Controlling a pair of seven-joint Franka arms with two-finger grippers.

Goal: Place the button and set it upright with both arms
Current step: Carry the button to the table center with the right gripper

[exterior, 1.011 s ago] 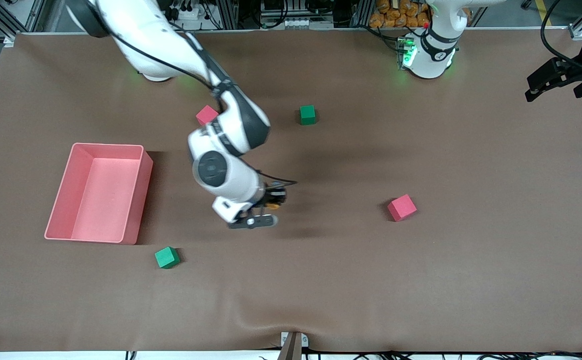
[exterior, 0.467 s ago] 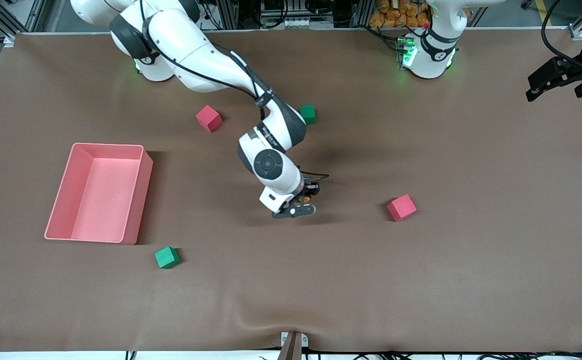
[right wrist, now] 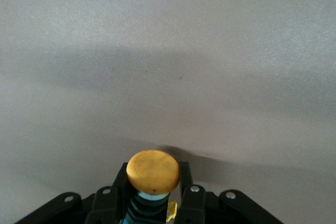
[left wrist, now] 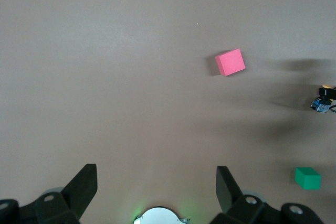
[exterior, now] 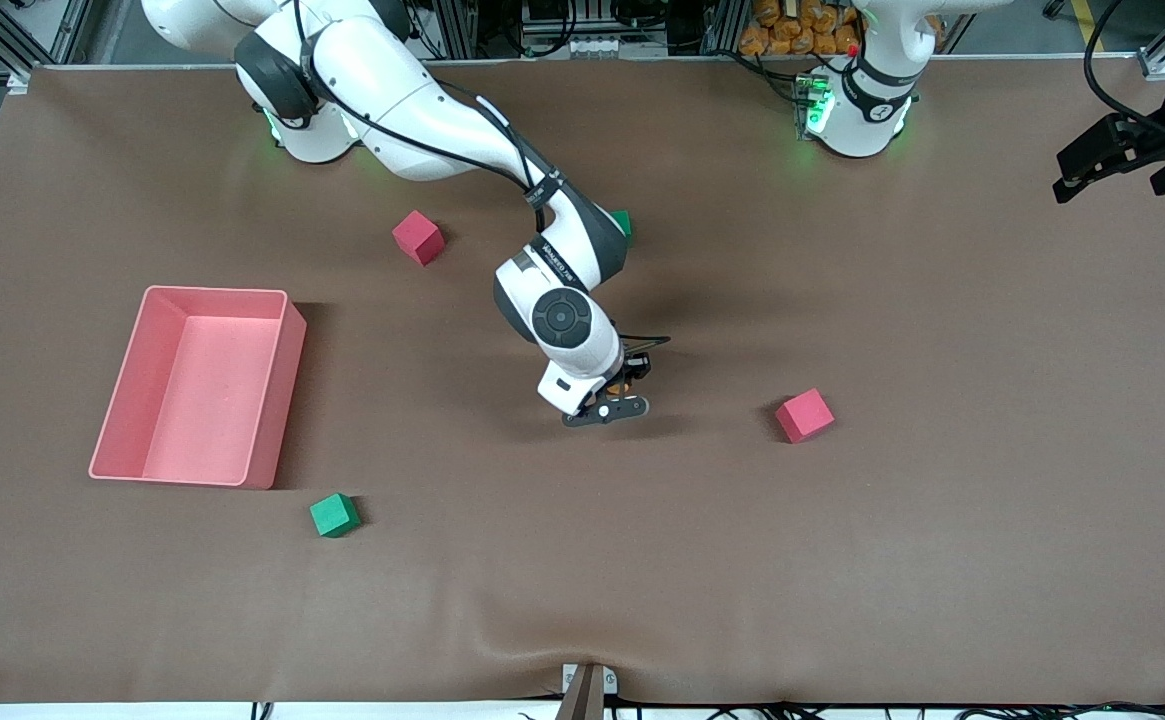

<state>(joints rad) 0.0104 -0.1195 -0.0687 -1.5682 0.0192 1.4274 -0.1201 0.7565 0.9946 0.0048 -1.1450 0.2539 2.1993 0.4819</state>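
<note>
The button's orange cap sits low over the tabletop beside its shadow in the wrist view, so it is time for my right gripper to release the button.
The button shows its round orange cap, and its black body sits between the fingers of my right gripper, which is shut on it. In the front view that right gripper hangs low over the middle of the table, and the button is a small orange spot in it. The left wrist view shows the held button from far off. My left gripper waits high off the left arm's end of the table. It stands open and holds nothing.
A pink bin stands toward the right arm's end. One red cube lies beside the right gripper, toward the left arm's end, and another red cube lies near the right arm's base. One green cube is near the bin; the right arm partly hides another green cube.
The right arm has swung toward the left arm's end of the table with the button in its gripper, slowing over the last half second. The left gripper has stayed put.
</note>
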